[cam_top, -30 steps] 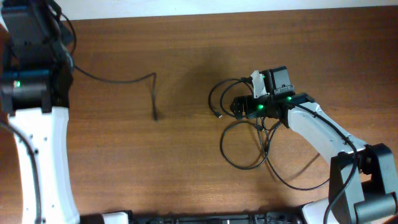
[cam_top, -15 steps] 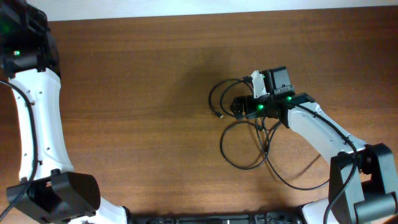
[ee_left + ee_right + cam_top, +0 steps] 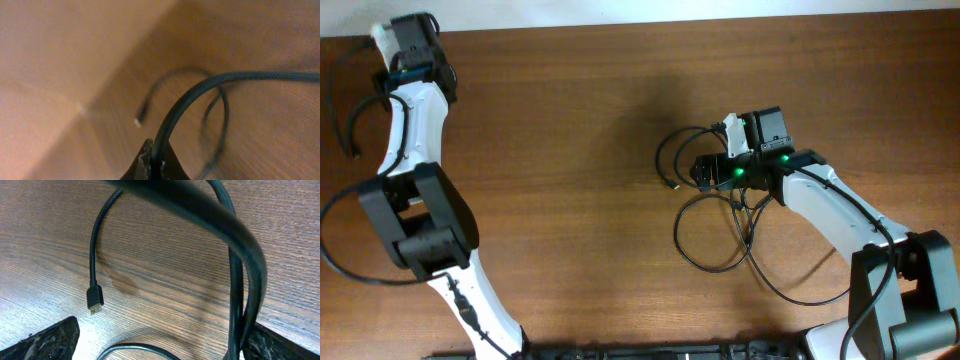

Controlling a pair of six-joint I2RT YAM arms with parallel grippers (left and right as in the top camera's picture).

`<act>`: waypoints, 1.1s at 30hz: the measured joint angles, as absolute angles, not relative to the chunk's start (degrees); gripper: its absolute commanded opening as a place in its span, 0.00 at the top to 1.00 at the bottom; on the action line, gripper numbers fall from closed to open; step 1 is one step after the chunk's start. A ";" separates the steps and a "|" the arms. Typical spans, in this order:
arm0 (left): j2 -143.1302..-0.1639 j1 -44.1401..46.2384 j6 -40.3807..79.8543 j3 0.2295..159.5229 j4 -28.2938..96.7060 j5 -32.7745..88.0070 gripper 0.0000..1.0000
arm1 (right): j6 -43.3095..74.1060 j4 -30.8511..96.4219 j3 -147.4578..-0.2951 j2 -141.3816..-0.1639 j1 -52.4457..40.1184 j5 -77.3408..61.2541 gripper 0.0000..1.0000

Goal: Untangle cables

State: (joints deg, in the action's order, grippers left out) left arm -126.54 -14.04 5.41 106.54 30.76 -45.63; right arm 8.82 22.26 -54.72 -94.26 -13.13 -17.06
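Note:
My fingers hold the black cable arched (image 3: 175,112) high above the brown tabletop, so it is too early for my left gripper to release it; the cable comes down first.
A tangle of thin black cables (image 3: 677,232) lies right of the table's middle in looped coils. One plug end (image 3: 669,186) points to the front right; it also shows in the right wrist view (image 3: 95,302). My right gripper (image 3: 704,172) is open over the tangle, and two cable strands (image 3: 240,295) run down by its right finger. The jaws (image 3: 162,330) stand wide apart. My left gripper (image 3: 392,38) is at the far back left corner, shut on one black cable (image 3: 200,90). That cable's loose plug end (image 3: 139,120) hangs beyond it, blurred. A thin cord (image 3: 340,105) curves past the left edge.
The brown wooden table (image 3: 550,230) ends at a pale wall along the back. The left arm's black elbow joint (image 3: 415,220) stands over the left side. The right arm's base (image 3: 910,290) is at the front right corner.
My left arm has swung to the far back left corner, dragging its cable off the table's middle. The right arm and the tangle have not moved.

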 measured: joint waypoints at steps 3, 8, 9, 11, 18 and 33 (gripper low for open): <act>-127.09 -16.12 15.25 106.45 35.05 -39.68 1.00 | 8.82 22.31 -54.72 -94.26 -13.13 -17.06 0.01; -127.09 -22.06 27.38 106.45 36.45 -27.40 0.51 | 8.84 22.28 -54.72 -94.26 -13.13 -17.06 0.01; -127.09 -23.18 28.60 106.45 36.47 -25.04 0.01 | 8.84 22.28 -54.72 -94.26 -13.13 -17.06 0.01; -127.09 -24.91 29.87 106.45 36.69 -21.19 0.01 | 8.80 22.28 -54.72 -94.26 -13.13 -17.06 0.01; -126.23 -26.39 31.62 106.45 38.54 -8.47 0.01 | 8.80 22.28 -54.72 -94.26 -13.13 -17.06 0.01; -90.54 -26.22 32.38 107.37 51.09 3.16 0.01 | 8.80 22.35 -54.72 -94.26 -13.13 -17.06 0.02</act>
